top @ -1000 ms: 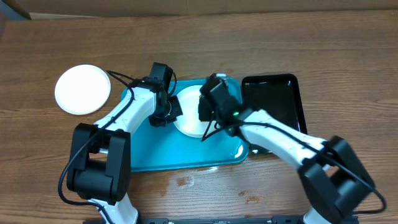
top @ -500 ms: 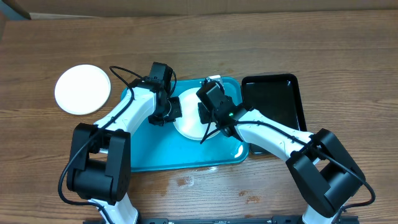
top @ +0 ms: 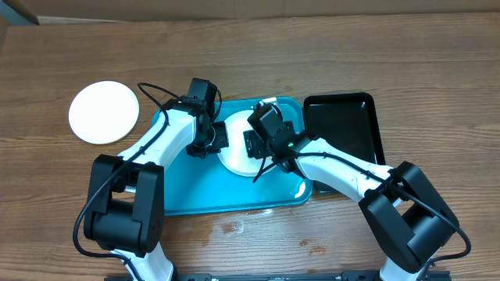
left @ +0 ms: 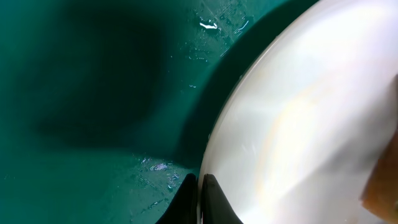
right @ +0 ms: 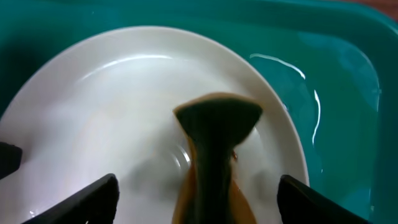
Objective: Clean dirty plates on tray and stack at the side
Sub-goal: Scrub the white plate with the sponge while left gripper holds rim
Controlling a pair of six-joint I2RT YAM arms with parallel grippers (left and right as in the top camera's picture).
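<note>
The sponge has to clean the plate, so my right gripper should grab it across its dark green middle (right: 213, 173) next. Its brown side then stays free against the plate.
A white plate (top: 234, 150) lies in the turquoise tray (top: 199, 195). My left gripper (top: 216, 141) is shut on its left rim; in the left wrist view the fingertips (left: 200, 198) pinch the edge of the plate (left: 298, 124) over the tray (left: 93, 93). My right gripper (top: 254, 146) hangs over the plate and is open. In the right wrist view a brown and dark green sponge (right: 214, 155) stands on edge on the plate (right: 106, 93), between the spread fingers (right: 93, 199) and touching neither. Another white plate (top: 104, 112) sits on the table at the left.
A glossy black tray (top: 348, 125) lies against the turquoise tray's right side. Water glints on the tray floor (top: 300, 187) near the right rim, and wet spots (top: 234, 228) mark the wooden table in front of it. A cardboard edge runs along the back.
My right gripper slid a little left over the plate, then opened, and the sponge now stands free between its fingers. The left gripper has kept its hold on the rim.
</note>
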